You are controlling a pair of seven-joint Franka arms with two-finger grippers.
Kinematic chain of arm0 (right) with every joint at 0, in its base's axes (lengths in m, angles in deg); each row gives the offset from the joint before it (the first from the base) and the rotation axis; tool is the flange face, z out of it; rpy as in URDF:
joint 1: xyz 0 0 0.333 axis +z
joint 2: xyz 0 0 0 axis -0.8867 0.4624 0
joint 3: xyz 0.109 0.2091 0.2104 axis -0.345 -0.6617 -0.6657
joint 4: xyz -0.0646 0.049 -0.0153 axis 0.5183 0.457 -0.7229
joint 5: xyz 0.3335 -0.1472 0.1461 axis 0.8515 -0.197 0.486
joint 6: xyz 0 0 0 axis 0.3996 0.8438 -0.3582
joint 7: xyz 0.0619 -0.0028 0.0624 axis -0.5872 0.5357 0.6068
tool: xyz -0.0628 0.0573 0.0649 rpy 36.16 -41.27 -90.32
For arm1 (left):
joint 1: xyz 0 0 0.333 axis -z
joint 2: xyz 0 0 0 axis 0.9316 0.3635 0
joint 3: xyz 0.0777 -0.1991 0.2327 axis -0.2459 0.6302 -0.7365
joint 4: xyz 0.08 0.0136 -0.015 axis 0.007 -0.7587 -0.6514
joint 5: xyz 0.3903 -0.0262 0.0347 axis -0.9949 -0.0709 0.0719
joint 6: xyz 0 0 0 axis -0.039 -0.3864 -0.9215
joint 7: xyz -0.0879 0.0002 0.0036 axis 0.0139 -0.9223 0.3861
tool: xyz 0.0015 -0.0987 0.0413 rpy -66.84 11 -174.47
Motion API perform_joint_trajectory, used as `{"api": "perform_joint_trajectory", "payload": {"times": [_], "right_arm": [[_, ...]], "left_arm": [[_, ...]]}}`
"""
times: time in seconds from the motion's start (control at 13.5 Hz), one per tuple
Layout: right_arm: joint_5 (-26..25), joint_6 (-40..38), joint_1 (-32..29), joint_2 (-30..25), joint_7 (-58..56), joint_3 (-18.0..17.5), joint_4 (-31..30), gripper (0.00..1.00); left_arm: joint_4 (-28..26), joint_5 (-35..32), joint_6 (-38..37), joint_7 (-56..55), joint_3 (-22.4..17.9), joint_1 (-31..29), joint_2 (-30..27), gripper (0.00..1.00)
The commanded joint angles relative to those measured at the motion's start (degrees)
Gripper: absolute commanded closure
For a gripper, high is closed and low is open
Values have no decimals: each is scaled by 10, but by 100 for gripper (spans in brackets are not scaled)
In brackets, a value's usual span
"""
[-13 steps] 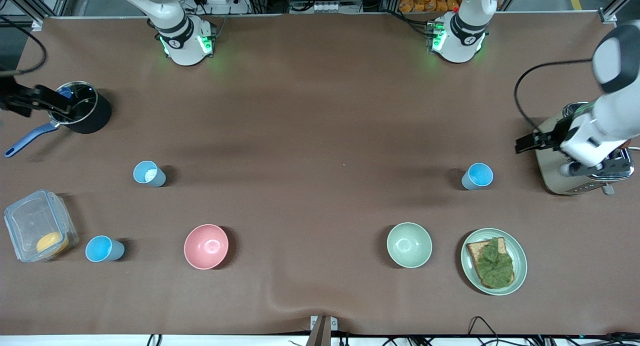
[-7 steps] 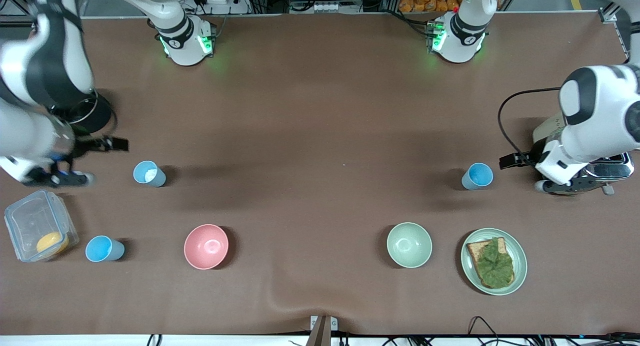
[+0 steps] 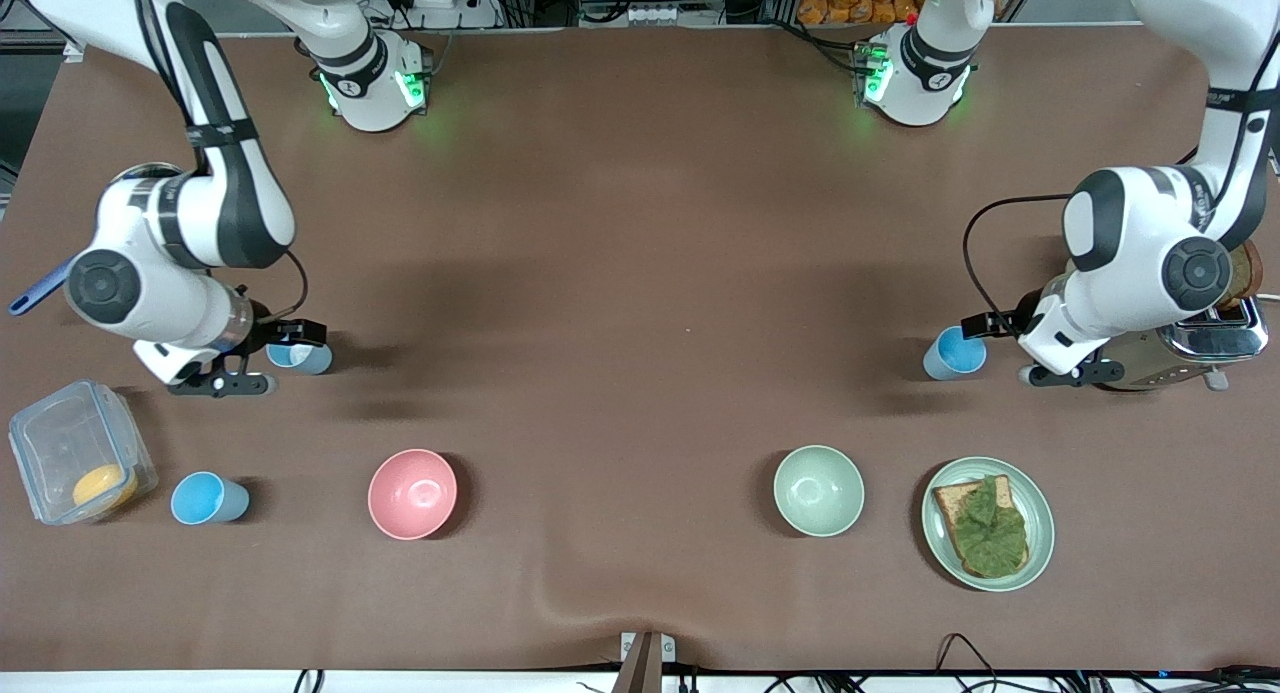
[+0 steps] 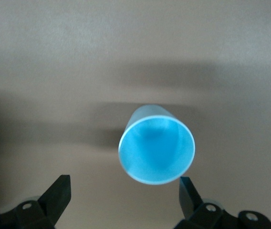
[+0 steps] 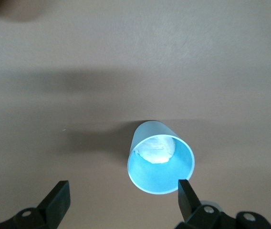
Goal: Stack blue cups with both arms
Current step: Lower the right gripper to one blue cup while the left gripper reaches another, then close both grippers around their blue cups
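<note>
I will grab this blue cup (image 3: 951, 357) by its rim (image 3: 964, 333) with my right gripper next, to stack the blue cups.
Three blue cups stand upright on the brown table. A paler one (image 3: 303, 357) with something white inside is toward the right arm's end. My right gripper (image 3: 266, 357) hangs open right beside it; in the right wrist view the cup (image 5: 160, 157) sits just ahead of the fingertips (image 5: 185, 192), by one finger, not between them. A sky-blue cup (image 3: 954, 353) is toward the left arm's end. My left gripper (image 3: 1006, 351) is open beside it; the left wrist view shows that cup (image 4: 157, 150) just ahead of the open fingers (image 4: 188, 190). A third cup (image 3: 208, 498) stands nearer the camera.
A clear box (image 3: 75, 453) with something orange is beside the third cup. A pink bowl (image 3: 412, 493), a green bowl (image 3: 818, 490) and a plate of toast with lettuce (image 3: 1035, 563) sit nearer the camera. A toaster (image 3: 1200, 343) is under the left arm. A blue pot handle (image 3: 30, 293) shows by the right arm.
Both arms have swung in from the table's ends and come down. Each open gripper now sits beside a blue cup. The cups have not moved.
</note>
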Motion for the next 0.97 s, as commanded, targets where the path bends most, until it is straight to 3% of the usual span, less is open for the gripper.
{"api": "perform_joint_trajectory", "payload": {"times": [0.0, 0.15, 0.3, 0.37, 0.45, 0.52, 0.59, 0.67, 0.82, 0.89], "right_arm": [[1, 45, -2, -28, 4, -3, -62, 0], [1, 103, -3, -24, 6, -3, -92, 0], [1, 103, -2, -16, 6, -3, -92, 0], [1, 102, -1, -13, 6, -3, -92, 15], [1, 102, -1, -8, 6, -3, -92, 46], [1, 102, 0, -6, 6, -3, -92, 64], [1, 101, -1, -5, 6, -3, -92, 89], [1, 101, -1, -2, 5, -3, -92, 99], [0, 101, 0, 5, 4, -2, -90, 100], [0, 101, 1, 6, 4, -2, -89, 100]], "left_arm": [[-3, 4, 25, 24, 2, -4, 13, 0], [-2, 3, 42, 24, 2, -3, 29, 0], [-4, 4, 63, 24, 2, -7, 45, 0], [-6, 4, 75, 24, 2, -11, 48, 3], [-7, 4, 75, 25, 3, -11, 51, 7], [-8, 4, 76, 25, 3, -10, 53, 16], [-8, 4, 76, 25, 3, -8, 55, 31], [-8, 4, 76, 26, 3, -7, 56, 58], [-8, 4, 76, 28, 3, -7, 57, 100], [-6, 4, 76, 30, 5, -11, 57, 100]]}}
